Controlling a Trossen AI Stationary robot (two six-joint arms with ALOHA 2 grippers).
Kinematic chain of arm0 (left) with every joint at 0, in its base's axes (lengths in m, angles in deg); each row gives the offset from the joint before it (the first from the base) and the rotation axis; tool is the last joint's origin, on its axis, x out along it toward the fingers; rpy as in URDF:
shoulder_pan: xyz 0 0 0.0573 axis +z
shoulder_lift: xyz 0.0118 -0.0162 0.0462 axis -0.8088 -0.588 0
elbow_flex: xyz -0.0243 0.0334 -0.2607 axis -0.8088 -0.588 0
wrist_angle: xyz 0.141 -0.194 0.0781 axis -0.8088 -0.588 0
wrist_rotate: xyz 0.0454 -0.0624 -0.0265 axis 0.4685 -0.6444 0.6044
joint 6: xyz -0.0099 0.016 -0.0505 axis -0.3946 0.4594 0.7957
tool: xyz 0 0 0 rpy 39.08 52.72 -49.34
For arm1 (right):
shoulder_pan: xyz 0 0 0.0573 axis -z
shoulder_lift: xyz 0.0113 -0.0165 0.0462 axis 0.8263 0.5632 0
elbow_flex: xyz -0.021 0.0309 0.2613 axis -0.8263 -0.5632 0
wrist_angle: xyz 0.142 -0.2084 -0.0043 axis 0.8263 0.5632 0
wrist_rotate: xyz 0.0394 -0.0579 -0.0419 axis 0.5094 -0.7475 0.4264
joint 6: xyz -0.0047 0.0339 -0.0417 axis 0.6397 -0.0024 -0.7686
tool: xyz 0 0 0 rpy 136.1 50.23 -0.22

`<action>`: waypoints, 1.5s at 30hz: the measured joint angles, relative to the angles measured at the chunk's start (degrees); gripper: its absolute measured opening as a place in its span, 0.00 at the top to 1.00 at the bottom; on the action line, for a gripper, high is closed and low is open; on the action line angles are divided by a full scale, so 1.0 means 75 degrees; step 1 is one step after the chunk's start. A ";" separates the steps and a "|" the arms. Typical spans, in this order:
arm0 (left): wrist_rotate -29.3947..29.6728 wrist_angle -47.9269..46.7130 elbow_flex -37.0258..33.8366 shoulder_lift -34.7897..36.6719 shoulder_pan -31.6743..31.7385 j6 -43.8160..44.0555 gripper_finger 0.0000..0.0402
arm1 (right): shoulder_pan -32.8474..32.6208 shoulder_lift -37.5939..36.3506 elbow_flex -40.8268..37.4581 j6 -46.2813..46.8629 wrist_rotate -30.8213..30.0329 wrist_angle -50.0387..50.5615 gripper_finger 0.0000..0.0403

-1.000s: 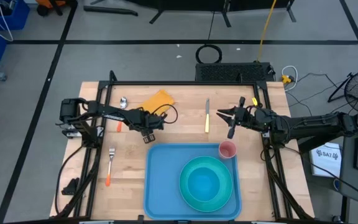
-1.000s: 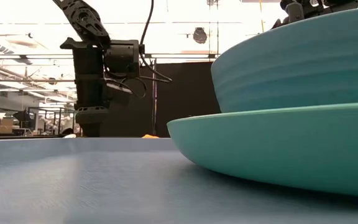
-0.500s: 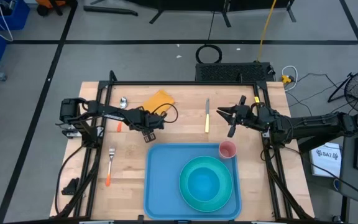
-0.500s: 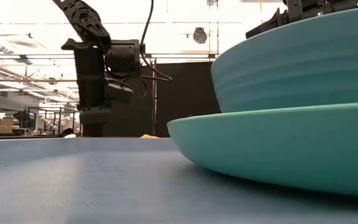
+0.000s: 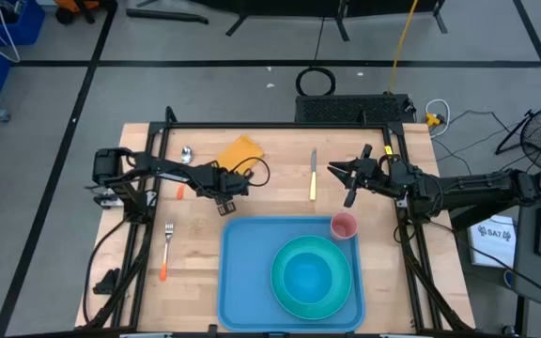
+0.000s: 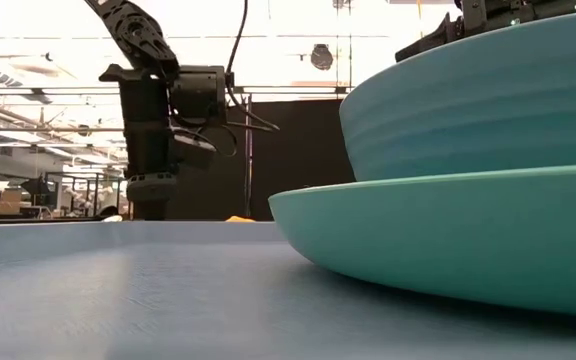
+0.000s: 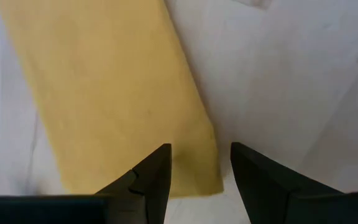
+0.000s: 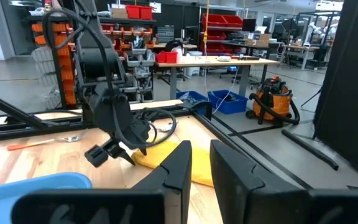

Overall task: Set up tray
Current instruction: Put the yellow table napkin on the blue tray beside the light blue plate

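My left gripper should grab the folded yellow napkin by its corner [image 7: 199,173] next, to lay the napkin on the light-blue tray.
The light-blue tray [image 5: 247,282] lies at the table's near edge. It carries a teal plate [image 5: 341,291] with a teal bowl [image 5: 306,277] on it, and a pink cup [image 5: 344,225] in its far right corner. A folded yellow napkin [image 5: 239,150] lies flat on the wood near the far edge. My left gripper [image 7: 201,168] points down, open, above the napkin's corner [image 7: 197,168] without touching it. My right gripper [image 8: 199,155] hovers level beside the knife [image 5: 313,176], narrowly open and holding nothing.
A yellow-handled knife lies on the wood between the two grippers. A spoon [image 5: 184,160] with an orange handle lies left of the napkin. A fork [image 5: 166,249] lies left of the tray. Bare wood [image 5: 195,235] shows between the fork and the tray.
My right gripper has shifted slightly, so that one of its fingers now shows over the bowl's rim in the low view. The tray, plate, cup and cutlery have stayed where they were.
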 joint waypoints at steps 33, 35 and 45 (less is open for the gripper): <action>0.0250 -0.0706 0.0238 -0.0350 -0.0100 0.0361 0.98 | 0.0000 -0.0003 0.0000 -0.0029 0.0003 0.0003 0.88; 0.0295 -0.1166 0.0424 -0.0237 -0.0162 0.0391 0.98 | 0.0000 -0.0003 0.0000 -0.0029 0.0003 0.0003 0.88; 0.0448 -0.2476 0.1926 -0.0130 -0.0787 0.0697 0.98 | 0.0000 -0.0001 0.0000 -0.0083 0.0005 0.0037 0.88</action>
